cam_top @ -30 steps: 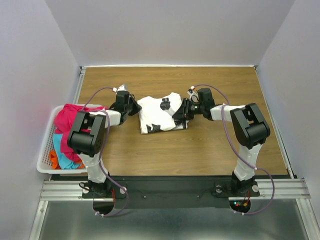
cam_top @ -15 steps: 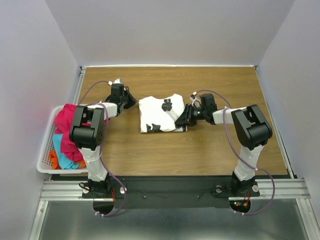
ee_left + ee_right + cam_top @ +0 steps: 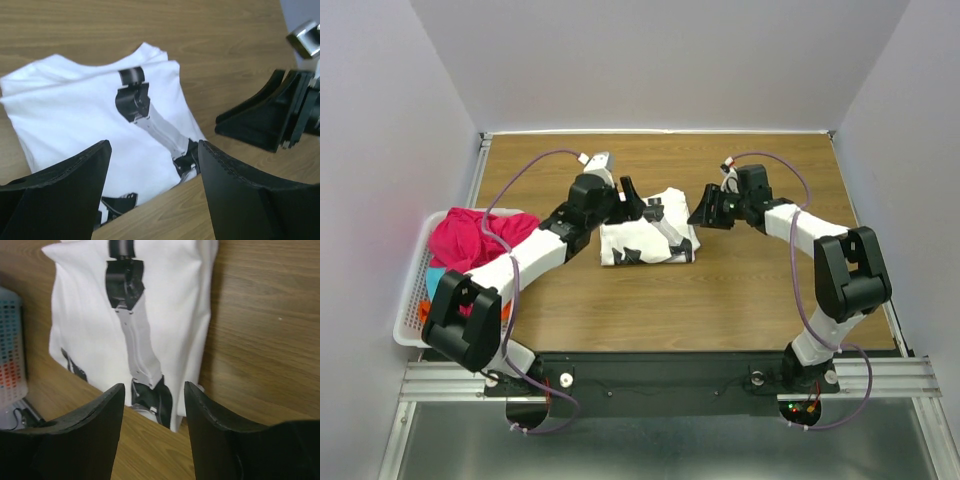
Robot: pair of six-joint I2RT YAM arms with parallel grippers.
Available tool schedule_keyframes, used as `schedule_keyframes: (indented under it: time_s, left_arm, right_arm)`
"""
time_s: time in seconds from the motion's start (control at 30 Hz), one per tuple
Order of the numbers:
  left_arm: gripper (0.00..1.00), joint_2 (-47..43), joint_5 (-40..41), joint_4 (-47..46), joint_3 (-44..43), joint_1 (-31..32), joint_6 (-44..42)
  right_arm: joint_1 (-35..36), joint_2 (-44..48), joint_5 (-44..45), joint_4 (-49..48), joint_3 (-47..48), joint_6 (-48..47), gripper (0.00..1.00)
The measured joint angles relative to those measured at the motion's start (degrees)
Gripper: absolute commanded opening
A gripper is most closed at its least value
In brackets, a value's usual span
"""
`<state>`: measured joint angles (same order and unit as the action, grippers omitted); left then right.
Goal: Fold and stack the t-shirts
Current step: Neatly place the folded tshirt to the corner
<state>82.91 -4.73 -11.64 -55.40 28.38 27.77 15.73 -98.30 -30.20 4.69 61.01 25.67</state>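
Observation:
I should next grab the white t-shirt's nearest side edge, layers together, with my right gripper, to set it down still folded for stacking.
A white t-shirt (image 3: pixel 642 238) with black marks lies folded into a rectangle at mid-table; it also shows as the white t-shirt (image 3: pixel 85 110) in the left wrist view and the white t-shirt (image 3: pixel 170 300) in the right wrist view. My left gripper (image 3: pixel 624 198) hovers over its upper left edge, open and empty (image 3: pixel 154 147). My right gripper (image 3: pixel 706 212) hangs just off its right edge, open with nothing between the fingers (image 3: pixel 153 387). A magenta-pink t-shirt (image 3: pixel 470 240), a cyan one (image 3: pixel 436 282) and an orange one (image 3: pixel 424 318) lie bunched in the basket.
The white lattice basket (image 3: pixel 406 312) stands at the table's left edge, and its corner (image 3: pixel 10 350) shows in the right wrist view. Bare wood surrounds the folded shirt. Walls close the table at the back and both sides.
The right gripper has let go of the shirt's right edge, drawn back to the right and opened. The left arm swung out left, then back over the shirt's upper left, and its jaws opened wide.

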Motion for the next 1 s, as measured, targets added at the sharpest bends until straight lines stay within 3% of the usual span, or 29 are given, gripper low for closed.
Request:
schedule_keyframes:
  time_s: [0.3,0.53,0.73,0.9,1.0]
  left_arm:
    - [0.77,-2.8,8.5,9.2,7.5,0.4,-1.6]
    - [0.75,-9.0,11.1,11.7,9.1,-1.1,-2.1]
    - [0.75,-14.1,11.2,14.2,9.2,-6.4,-2.5]
    - [0.74,-19.0,11.3,14.9,10.1,-9.0,-3.4]
    - [0.74,-20.5,11.2,14.6,11.2,-10.2,-4.0]
  right_arm:
    - [-0.1,0.1,3.9,8.2,0.0,-4.5,0.70]
    - [2.4,-4.3,4.5,9.0,1.1,-5.7,0.70]
    - [6.2,-8.8,5.3,9.1,5.0,-5.6,0.66]
    - [7.8,-9.9,7.3,9.4,6.5,-5.0,0.57]
    - [8.0,-10.8,9.4,9.7,7.4,-4.4,0.38]
